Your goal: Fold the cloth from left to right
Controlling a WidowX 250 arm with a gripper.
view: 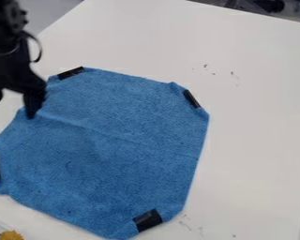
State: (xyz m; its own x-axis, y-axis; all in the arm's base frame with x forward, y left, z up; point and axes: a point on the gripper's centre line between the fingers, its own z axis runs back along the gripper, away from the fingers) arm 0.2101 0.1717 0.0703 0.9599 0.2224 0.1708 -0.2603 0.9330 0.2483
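Note:
I should next grab the cloth's black-taped corner beside the yellow object with my gripper to fold the cloth (115,145) across itself.
The gripper (13,106) is at the left, beside the cloth's upper left edge, and stands open with its two fingers spread apart. Its right finger overlaps the cloth's edge; whether it touches the fabric I cannot tell. The blue cloth (115,145) lies spread out flat, with a faint crease across it and black tape at its four corners. Those corners look tucked or cut, giving the cloth a roughly eight-sided outline.
A white table (259,117) bears the cloth, with small dark marks on its surface to the right and below. At the bottom left is a yellow object (11,235) beside a clear edge. Dark items lie beyond the table's top right edge.

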